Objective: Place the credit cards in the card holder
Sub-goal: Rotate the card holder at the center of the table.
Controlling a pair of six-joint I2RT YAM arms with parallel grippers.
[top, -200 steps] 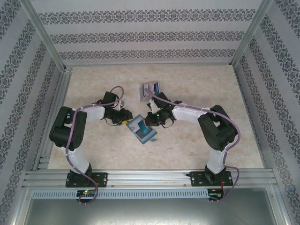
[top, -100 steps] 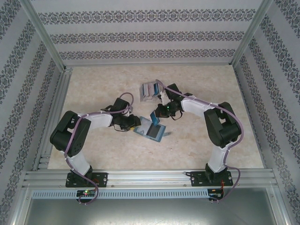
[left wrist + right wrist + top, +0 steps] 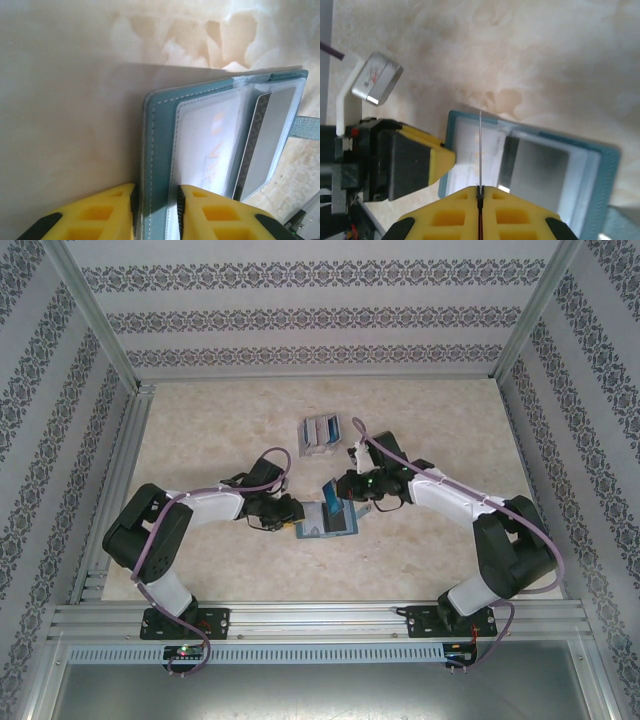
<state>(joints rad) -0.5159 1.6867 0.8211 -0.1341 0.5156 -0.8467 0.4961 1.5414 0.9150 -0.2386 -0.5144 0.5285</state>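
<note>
The blue card stands edge-on outside the opening, so my right gripper keeps holding it for now, until it turns and slides inside the clear sleeve.
The teal card holder lies open on the table, with a grey card in its right-hand sleeve. My left gripper is shut on the holder's left cover edge, one yellow finger on each side. My right gripper is shut on a blue card, held upright. In the right wrist view that card is edge-on, over the holder's left clear sleeve. The other credit cards stand upright in a small rack on the table behind.
Patterned walls enclose the beige table on three sides. An aluminium rail runs along the near edge by the arm bases. The left arm's wrist camera sits close to the holder's left side.
The holder has turned counter-clockwise from a slanted pose to lie nearly square, slightly further right. The left arm stretched further right, and the right arm drew back to the right. The right gripper carried the card over the holder.
</note>
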